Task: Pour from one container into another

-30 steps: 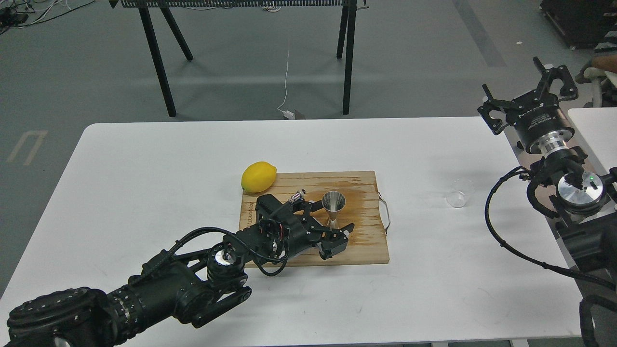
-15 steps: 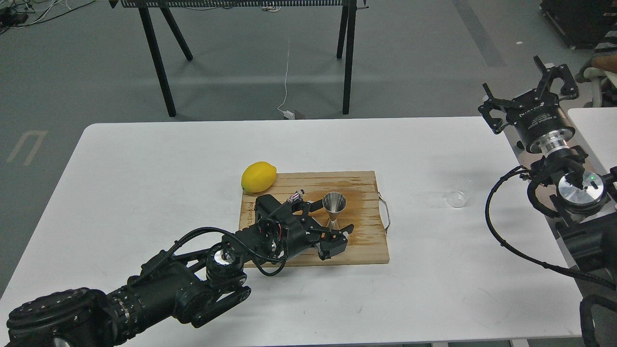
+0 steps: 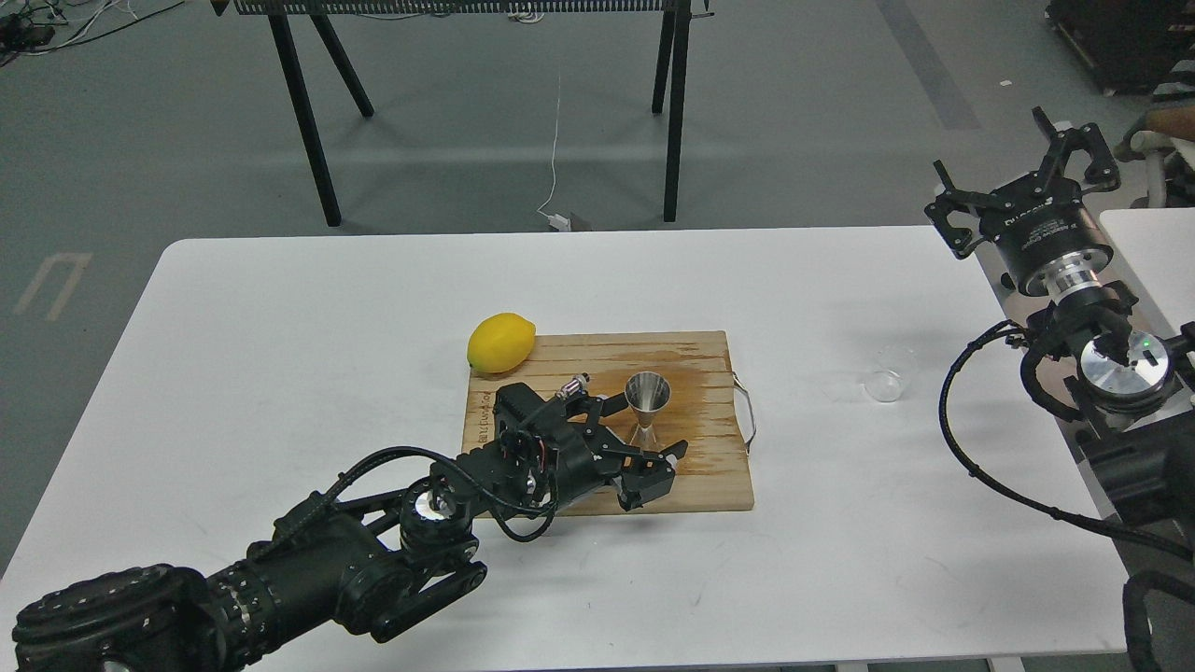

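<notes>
My right gripper grips the cup by its side next, so the small clear glass cup's opening stays free to pour.
The steel hourglass jigger [image 3: 647,394] stands upright on the wooden cutting board [image 3: 709,373]. My left gripper [image 3: 646,427] is open low on the board, one finger to the left of the jigger's waist and the other in front of its base, to the right. I cannot tell if either finger touches it. The small clear glass cup [image 3: 887,378] stands alone on the white table [image 3: 280,355], right of the board. My right gripper [image 3: 1018,182] hangs open high beyond the table's right edge, well away from the cup, and holds nothing.
A yellow lemon [image 3: 501,342] rests at the board's back left corner. A wire handle [image 3: 747,411] sticks out from the board's right side. A black-legged stand [image 3: 672,112] is on the floor behind the table. Another white surface [image 3: 1144,243] lies at far right.
My left arm has crept slightly toward the front, its fingers still either side of the jigger. The jigger, the cup and the right arm have not moved.
</notes>
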Controlling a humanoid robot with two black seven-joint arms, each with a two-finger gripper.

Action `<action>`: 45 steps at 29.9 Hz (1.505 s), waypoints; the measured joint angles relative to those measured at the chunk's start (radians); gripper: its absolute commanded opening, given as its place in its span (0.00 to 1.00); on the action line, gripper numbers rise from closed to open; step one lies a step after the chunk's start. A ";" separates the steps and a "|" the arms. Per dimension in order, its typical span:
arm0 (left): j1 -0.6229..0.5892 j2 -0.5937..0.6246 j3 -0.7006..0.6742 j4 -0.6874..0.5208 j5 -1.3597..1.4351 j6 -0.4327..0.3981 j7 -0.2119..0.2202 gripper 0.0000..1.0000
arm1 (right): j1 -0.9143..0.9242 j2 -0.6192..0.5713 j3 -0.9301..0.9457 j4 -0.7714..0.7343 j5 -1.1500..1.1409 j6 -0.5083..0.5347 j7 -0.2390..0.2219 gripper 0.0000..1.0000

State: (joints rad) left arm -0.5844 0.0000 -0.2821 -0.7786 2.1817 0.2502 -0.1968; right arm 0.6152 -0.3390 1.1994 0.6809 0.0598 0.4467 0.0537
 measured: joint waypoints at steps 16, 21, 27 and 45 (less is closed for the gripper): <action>0.014 0.056 0.000 -0.088 0.000 0.028 -0.001 0.98 | 0.000 0.000 -0.001 0.001 0.000 0.003 0.000 0.99; 0.023 0.127 0.000 -0.139 0.000 0.028 0.000 0.98 | 0.002 0.000 0.000 0.002 0.000 0.004 0.000 0.99; 0.054 0.216 -0.016 -0.194 0.000 0.033 0.000 0.98 | 0.002 0.000 0.000 0.002 0.000 0.004 0.000 0.99; 0.267 0.650 -0.399 -0.496 -0.266 0.083 -0.001 0.97 | 0.001 0.001 0.000 0.009 0.000 0.011 0.007 0.99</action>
State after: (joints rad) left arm -0.3171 0.6495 -0.6815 -1.2742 1.9155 0.3336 -0.1978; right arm 0.6160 -0.3378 1.1992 0.6901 0.0598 0.4575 0.0603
